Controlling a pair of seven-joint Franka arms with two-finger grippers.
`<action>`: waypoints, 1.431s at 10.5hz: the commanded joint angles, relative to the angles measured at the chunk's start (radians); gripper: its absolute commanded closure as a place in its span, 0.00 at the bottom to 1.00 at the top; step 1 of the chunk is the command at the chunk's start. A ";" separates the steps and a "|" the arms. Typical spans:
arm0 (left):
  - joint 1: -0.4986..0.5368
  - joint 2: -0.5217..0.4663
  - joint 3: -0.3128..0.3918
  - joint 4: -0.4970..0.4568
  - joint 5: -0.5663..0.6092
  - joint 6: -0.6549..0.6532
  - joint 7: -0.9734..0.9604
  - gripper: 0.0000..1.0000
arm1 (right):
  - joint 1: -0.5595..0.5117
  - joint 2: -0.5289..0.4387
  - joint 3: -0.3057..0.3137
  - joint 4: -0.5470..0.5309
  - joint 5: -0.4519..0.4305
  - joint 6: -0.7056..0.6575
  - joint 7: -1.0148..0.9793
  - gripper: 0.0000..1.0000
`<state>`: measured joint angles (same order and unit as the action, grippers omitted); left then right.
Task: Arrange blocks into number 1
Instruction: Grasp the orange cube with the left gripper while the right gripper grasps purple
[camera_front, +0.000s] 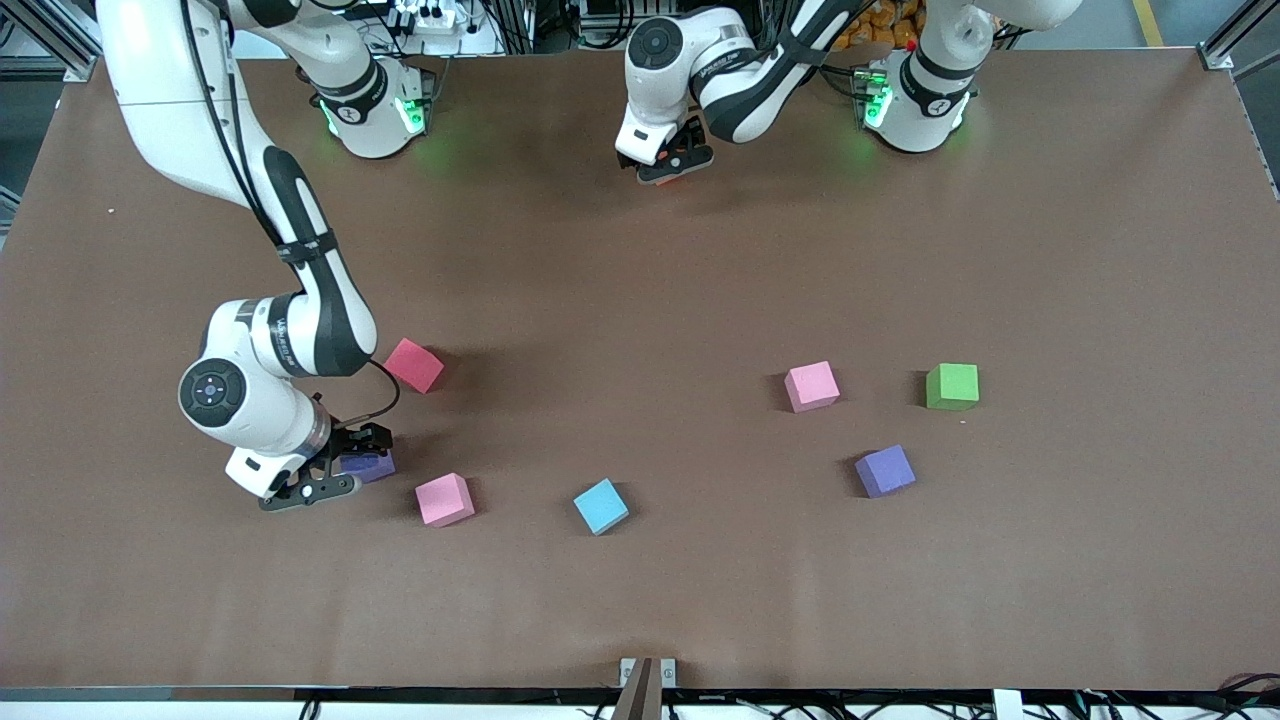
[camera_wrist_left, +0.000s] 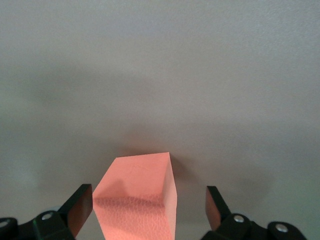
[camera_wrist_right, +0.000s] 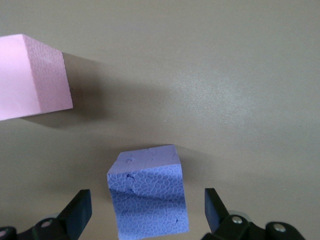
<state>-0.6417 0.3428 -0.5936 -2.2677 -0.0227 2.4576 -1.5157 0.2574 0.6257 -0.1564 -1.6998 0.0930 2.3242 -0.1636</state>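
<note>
My right gripper grabs the purple block next by the opposite sides on either side of its bumpy side (camera_wrist_right: 148, 202), to build the number 1.
My right gripper (camera_front: 345, 465) is down at the table, open, with a purple block (camera_wrist_right: 147, 192) between its fingers and a gap on each side. The same purple block (camera_front: 373, 466) peeks out beside the hand. My left gripper (camera_front: 675, 165) is low near the robots' bases, open around the orange block (camera_wrist_left: 140, 195); one finger (camera_wrist_left: 80, 207) is close to it, the other (camera_wrist_left: 216, 205) stands apart. A pink block (camera_front: 444, 499) lies beside the right gripper and shows as the pink block (camera_wrist_right: 32, 77). Another pink block (camera_front: 811, 386) and a second purple block (camera_front: 885, 470) lie toward the left arm's end.
A red cube (camera_front: 414, 365) sits close to the right arm's forearm. A light blue cube (camera_front: 601, 506) lies mid-table, nearer the front camera. A green cube (camera_front: 952, 386) stands beside the pink block at the left arm's end. The brown table (camera_front: 640, 300) is bare between the arms.
</note>
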 joint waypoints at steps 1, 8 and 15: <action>-0.015 0.024 0.012 0.013 0.032 0.020 -0.041 0.00 | 0.005 0.011 0.001 -0.006 -0.009 0.032 -0.008 0.00; -0.021 0.038 0.011 0.008 0.040 0.029 -0.073 0.00 | 0.003 0.026 0.000 -0.063 -0.013 0.119 -0.070 0.00; -0.012 0.005 -0.003 0.008 0.040 -0.058 -0.069 0.00 | 0.000 -0.029 -0.003 -0.066 0.048 0.104 -0.050 0.51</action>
<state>-0.6498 0.3640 -0.5917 -2.2654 -0.0177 2.4285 -1.5501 0.2589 0.6487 -0.1568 -1.7450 0.1179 2.4359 -0.2216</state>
